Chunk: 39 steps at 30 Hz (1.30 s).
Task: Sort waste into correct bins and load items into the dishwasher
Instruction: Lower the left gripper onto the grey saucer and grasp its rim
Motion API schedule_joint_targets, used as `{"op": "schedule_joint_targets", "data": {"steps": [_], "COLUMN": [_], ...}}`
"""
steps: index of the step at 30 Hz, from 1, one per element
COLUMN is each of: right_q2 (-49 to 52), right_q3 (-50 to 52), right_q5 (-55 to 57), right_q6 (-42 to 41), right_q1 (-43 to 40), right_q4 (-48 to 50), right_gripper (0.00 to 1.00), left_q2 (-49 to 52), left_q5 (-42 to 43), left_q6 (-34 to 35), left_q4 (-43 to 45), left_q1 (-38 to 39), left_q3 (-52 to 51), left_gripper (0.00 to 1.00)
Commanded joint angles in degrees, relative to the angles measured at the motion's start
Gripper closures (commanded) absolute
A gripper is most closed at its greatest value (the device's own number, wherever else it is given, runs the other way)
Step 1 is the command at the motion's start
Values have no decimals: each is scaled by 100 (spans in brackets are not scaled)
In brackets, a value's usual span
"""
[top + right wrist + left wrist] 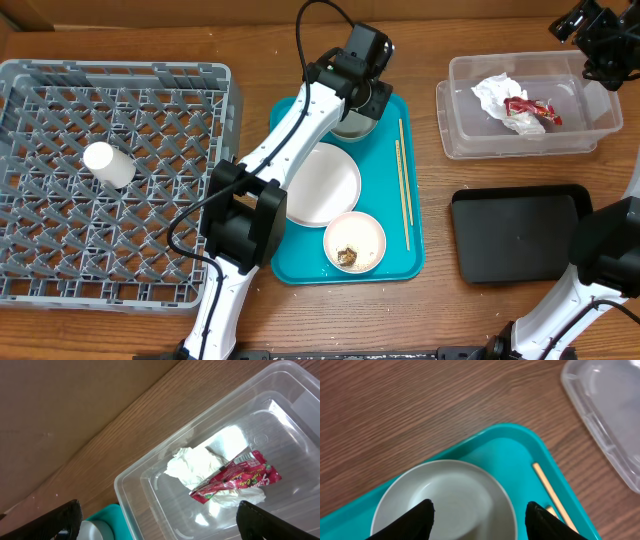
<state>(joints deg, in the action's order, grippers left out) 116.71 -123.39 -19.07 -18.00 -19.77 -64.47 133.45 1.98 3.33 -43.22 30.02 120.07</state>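
Observation:
My left gripper will next grab the empty white bowl (450, 500) by the bowl's rim on the chopsticks side, to load the bowl face-down in the dish rack.
My left gripper (479, 510) is open over an empty white bowl (450, 500) at the far end of the teal tray (400, 255); in the overhead view the gripper (362, 95) hides most of that bowl. The white plate (322, 182), a bowl with brown food scraps (354, 241) and the chopsticks (402, 180) lie on the tray. A white cup (108, 163) lies in the grey dish rack (120, 75). My right gripper (157, 515) is open and empty above the clear tub (470, 135), which holds the napkin (197, 465) and red wrapper (235, 477).
The black tray (520, 235) sits empty at the right front, below the clear tub. The dish rack fills the left side of the wooden table. The left arm stretches across the teal tray's left edge.

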Motion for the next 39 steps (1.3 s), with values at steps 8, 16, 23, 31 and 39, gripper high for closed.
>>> {"op": "schedule_joint_targets", "data": {"steps": [8, 16, 23, 31, 39], "right_q2": [-275, -275, -275, -275, -275], "right_q3": [-39, -39, -39, -39, -39], "right_q5": [17, 17, 15, 15, 15], "right_q6": [-24, -24, -26, -24, -24], "right_q1": [20, 20, 20, 20, 20], "right_q4": [28, 28, 28, 28, 28], "right_gripper": [0, 0, 0, 0, 0], "left_q2": [42, 116, 463, 638, 625], "left_q5": [664, 876, 647, 640, 640], "left_q6": [-782, -1086, -1080, -931, -595], "left_q4": [-503, -962, -881, -815, -780], "left_q1": [94, 153, 151, 149, 146], "left_q3": [22, 4, 4, 11, 245], "left_gripper": [43, 46, 47, 60, 96]}}
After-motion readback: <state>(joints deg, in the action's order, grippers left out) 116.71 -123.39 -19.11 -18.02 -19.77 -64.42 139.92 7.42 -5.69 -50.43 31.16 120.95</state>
